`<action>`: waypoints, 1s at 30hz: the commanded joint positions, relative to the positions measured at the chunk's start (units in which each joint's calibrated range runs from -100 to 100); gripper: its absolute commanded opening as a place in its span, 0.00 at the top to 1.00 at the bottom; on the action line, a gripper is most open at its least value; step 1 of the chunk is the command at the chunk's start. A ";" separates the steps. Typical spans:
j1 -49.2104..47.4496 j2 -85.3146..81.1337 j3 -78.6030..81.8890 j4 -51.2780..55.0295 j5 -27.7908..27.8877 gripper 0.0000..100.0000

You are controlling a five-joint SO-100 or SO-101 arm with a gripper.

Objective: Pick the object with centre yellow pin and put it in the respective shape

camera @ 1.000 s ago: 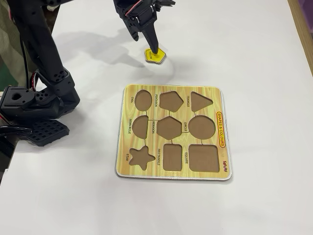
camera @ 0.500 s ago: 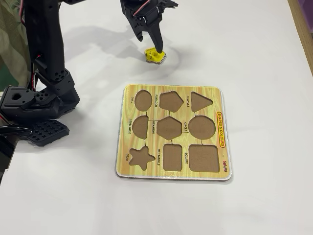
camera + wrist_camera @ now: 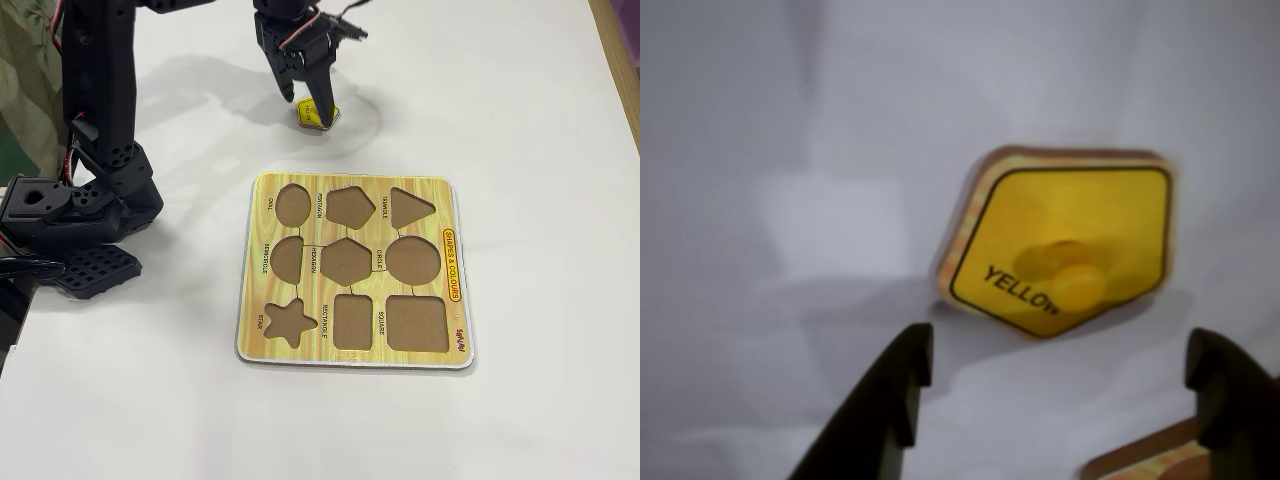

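Observation:
My gripper needs to grab the yellow pentagon [image 3: 1090, 215] next by its centre yellow pin, so that the pentagon can fit into its matching shape.
The object with centre yellow pin [image 3: 1065, 250] is a flat yellow pentagon marked YELLOW, lying on the white table just beyond my fingertips in the wrist view. My gripper [image 3: 1060, 372] is open, and its two black fingers [image 3: 895, 390] stand wide apart with only bare table between them. In the fixed view my gripper [image 3: 305, 103] hangs over the piece [image 3: 320, 115] and hides part of it. The respective shape [image 3: 349, 207], a brown pentagon cutout, is in the top row of the yellow board [image 3: 258, 300], below the piece.
The board also has a hexagon cutout [image 3: 346, 261], a triangle cutout [image 3: 410, 207] and several others. A corner of the board [image 3: 1145, 455] shows at the bottom right of the wrist view. The arm's black base [image 3: 70, 220] stands at the left table edge.
The arm has swung a little to the right and the gripper has come down closer over the yellow piece. The piece has not moved.

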 commanded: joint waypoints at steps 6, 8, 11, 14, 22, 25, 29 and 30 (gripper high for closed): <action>2.21 0.13 -3.78 -0.74 -0.04 0.72; 2.21 0.13 -4.32 -0.74 0.01 0.72; 2.21 0.21 -4.77 -0.82 0.01 0.72; 2.21 0.21 -4.77 -0.82 0.17 0.72; 2.12 0.13 -4.95 -0.82 -0.15 0.72; 2.12 0.13 -6.03 -0.82 0.32 0.72; 2.21 0.13 -6.03 -0.91 0.27 0.72; 2.21 0.13 -5.94 -1.86 0.43 0.72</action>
